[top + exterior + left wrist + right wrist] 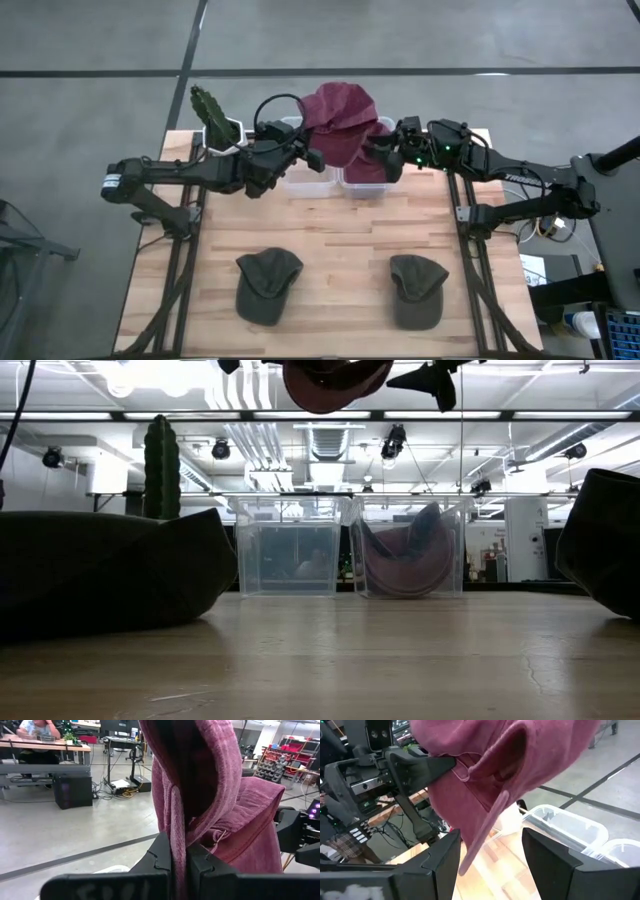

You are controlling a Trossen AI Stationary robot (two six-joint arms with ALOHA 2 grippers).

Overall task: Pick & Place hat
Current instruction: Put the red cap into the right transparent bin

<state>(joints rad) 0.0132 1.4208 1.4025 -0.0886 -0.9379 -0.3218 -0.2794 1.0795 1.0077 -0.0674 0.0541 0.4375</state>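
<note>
The maroon hat should go in the clear bin, so my right gripper should grab it by its rim [474, 851] next.
A maroon hat [340, 118] is held in the air above two clear bins at the table's far edge. It shows at the top of the low view [335, 380]. My left gripper [316, 155] [179, 851] is shut on it from the left. My right gripper [374, 152] [490, 851] is open just right of the hat, and the hat's brim [487, 827] hangs between its fingers unpinched. Two dark green caps [268, 285] [417, 290] lie flat on the near part of the table. My left gripper pinches the hat's lower rim [178, 832] between its two fingers, which reach in about level from the table's left. The cloth there stands edge-on between the pads; one layer or several, I cannot tell. The hat is lifted clear and bulges above and beyond the fingers.
The left bin [290, 550] looks bare inside. The right bin [405, 555] holds a maroon hat and something dark. A cactus in a white pot [212, 112] stands at the far left corner. Bare wood [340, 225] lies between bins and caps.
</note>
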